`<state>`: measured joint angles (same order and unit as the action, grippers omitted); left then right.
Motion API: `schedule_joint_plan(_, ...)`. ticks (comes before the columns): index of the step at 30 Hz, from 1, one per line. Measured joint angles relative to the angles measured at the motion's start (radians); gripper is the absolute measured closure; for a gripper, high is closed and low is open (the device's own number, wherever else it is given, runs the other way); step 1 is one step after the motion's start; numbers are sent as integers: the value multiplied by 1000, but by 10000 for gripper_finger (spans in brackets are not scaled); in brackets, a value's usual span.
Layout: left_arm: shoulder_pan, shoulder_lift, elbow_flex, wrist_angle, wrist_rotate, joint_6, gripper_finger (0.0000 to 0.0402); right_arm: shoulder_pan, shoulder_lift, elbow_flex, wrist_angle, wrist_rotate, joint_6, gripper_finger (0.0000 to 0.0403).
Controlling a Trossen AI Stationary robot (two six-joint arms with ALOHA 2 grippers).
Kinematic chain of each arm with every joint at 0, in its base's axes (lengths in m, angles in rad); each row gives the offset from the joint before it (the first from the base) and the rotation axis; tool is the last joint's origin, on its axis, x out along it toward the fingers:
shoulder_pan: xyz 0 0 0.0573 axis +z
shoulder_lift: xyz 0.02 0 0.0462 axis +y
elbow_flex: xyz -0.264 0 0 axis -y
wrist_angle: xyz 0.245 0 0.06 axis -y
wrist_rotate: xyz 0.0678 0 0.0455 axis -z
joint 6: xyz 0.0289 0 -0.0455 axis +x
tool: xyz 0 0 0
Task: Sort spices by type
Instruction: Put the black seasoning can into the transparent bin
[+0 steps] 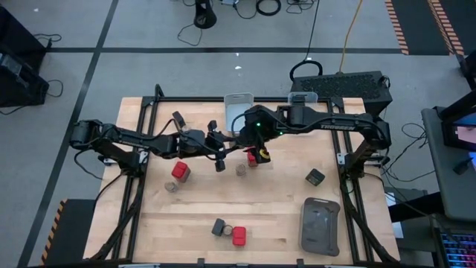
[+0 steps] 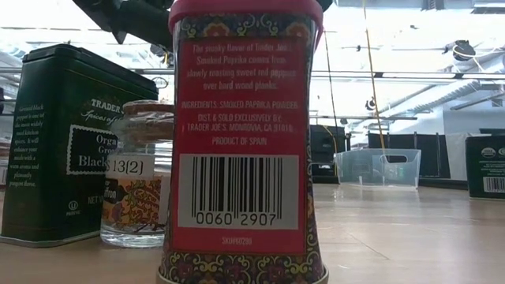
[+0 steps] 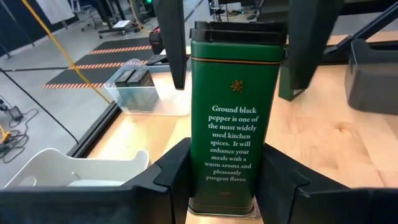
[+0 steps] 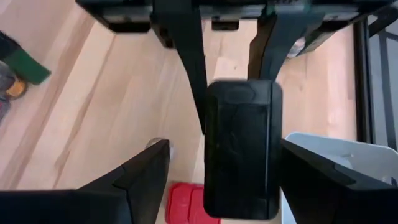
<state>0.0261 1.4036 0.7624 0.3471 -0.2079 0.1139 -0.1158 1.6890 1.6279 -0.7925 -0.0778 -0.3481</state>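
Observation:
The fingers of the robot's right gripper reach down beside both sides of the pepper tin's black lid (image 4: 242, 149), so the right gripper would hold the tin if it closed now. It should close.
A dark green pepper tin with a black lid (image 3: 231, 118) stands upright in my left gripper (image 3: 221, 180), which is shut on it over the table's middle (image 1: 220, 158). My right gripper (image 4: 224, 180) hangs open above the tin (image 4: 241, 149). Its fingers (image 3: 173, 50) stand on either side of the tin's top without touching it. Other spices rest on their bases on the table: a red-capped tin (image 1: 180, 171), a round jar (image 1: 241, 170) and a dark tin (image 1: 315, 176). My left gripper pinches the pepper tin by the lower part of its two side walls (image 3: 198, 186), one finger on each. The fingers come nearly level from the table's left. The tin stays upright with its lid up, lifted clear of the table.
A white bin (image 1: 238, 104) and a clear bin (image 1: 303, 100) stand at the far edge; the clear bin (image 3: 134, 87) holds dark tins. A flat dark grey tray (image 1: 320, 225) lies near right. Three spices (image 1: 230, 231) cluster at the near edge, filling the low view (image 2: 245, 142).

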Motion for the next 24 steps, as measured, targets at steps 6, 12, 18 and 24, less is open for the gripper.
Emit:
schedule_joint_plan(6, 0, 0, 0, -48, -4, -1, 261, 0, 5, 0, 31, 8, -13, 142)
schedule_joint_plan(12, 1, 0, 0, -52, -6, -1, 261, 0, 2, 1, 35, 8, -13, 168)
schedule_joint_plan(18, 2, 0, 0, -51, -11, -2, 261, 0, 2, 1, 40, 8, -13, 209)
schedule_joint_plan(24, 1, 0, 0, -49, -11, -2, 247, 0, 2, 1, 41, 8, -12, 258)
